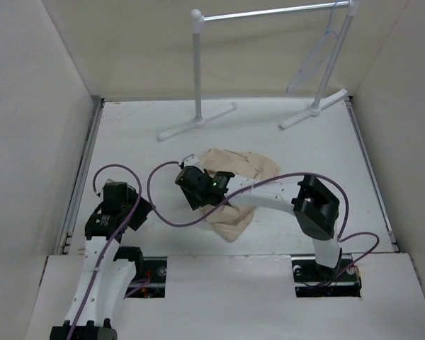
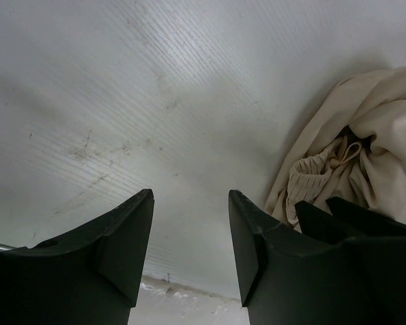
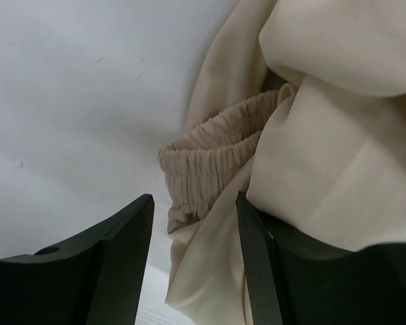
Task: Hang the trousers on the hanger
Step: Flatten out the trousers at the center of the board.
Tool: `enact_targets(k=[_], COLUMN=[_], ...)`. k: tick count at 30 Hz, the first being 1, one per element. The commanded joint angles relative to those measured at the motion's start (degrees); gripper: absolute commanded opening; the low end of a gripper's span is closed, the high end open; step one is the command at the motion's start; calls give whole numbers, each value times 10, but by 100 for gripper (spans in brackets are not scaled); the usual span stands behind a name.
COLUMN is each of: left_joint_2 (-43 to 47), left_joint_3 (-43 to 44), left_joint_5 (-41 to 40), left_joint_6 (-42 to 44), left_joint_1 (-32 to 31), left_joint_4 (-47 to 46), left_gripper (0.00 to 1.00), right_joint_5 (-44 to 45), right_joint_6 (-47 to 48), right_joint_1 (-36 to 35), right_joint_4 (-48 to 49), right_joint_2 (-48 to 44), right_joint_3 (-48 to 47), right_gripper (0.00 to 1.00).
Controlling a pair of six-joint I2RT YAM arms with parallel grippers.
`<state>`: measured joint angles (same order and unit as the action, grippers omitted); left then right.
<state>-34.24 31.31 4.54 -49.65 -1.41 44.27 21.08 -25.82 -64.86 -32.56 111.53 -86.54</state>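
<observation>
I should next take hold of the trousers (image 2: 365,135) by the gathered waistband's edge (image 2: 302,183) with my right gripper, so the rest stays free to spread for the hanger.
The beige trousers (image 1: 244,166) lie crumpled in a heap at the middle of the table. My right gripper (image 1: 190,184) reaches over their left edge. In the right wrist view it (image 3: 195,198) stands open, with a loose fold of the trousers (image 3: 325,135) lying between its jaws against the right finger and the gathered waistband (image 3: 210,156) just ahead. My left gripper (image 1: 138,212) is low on the left, open (image 2: 191,196) over bare table, with the trousers (image 2: 365,135) off to its right. The thin pale hanger (image 1: 319,49) hangs from the rack's bar at the far right.
The white-posted clothes rack (image 1: 198,71) stands at the back of the table (image 1: 127,134), its feet spread on the surface. White walls close in both sides. Purple cables loop from both arms across the near table.
</observation>
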Motion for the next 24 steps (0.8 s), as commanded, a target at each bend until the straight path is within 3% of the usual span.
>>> enact_targets(k=[1, 8, 12, 14, 18, 24], left_joint_2=[5, 4, -7, -13, -35, -98], left_joint_3=[-12, -34, -36, -35, -33, -13], left_joint_5=[6, 11, 14, 14, 14, 3], left_joint_6=[-15, -41, -52, -55, -67, -122], left_joint_1=[3, 6, 1, -5, -42, -175], left_joint_4=[-15, -33, -53, -59, -84, -177], left_gripper=[46, 46, 46, 46, 48, 58], right_joint_5=[35, 32, 55, 66, 63, -10], right_joint_6=[22, 47, 41, 28, -7, -99], right_joint_1=[-2, -2, 0, 2, 17, 121], right_joint_4=[17, 24, 27, 28, 32, 57], right_joint_2=[18, 57, 39, -8, -145, -410], right_joint_3=[-34, -39, -51, -52, -23, 148], right_gripper=[58, 55, 16, 10, 7, 7])
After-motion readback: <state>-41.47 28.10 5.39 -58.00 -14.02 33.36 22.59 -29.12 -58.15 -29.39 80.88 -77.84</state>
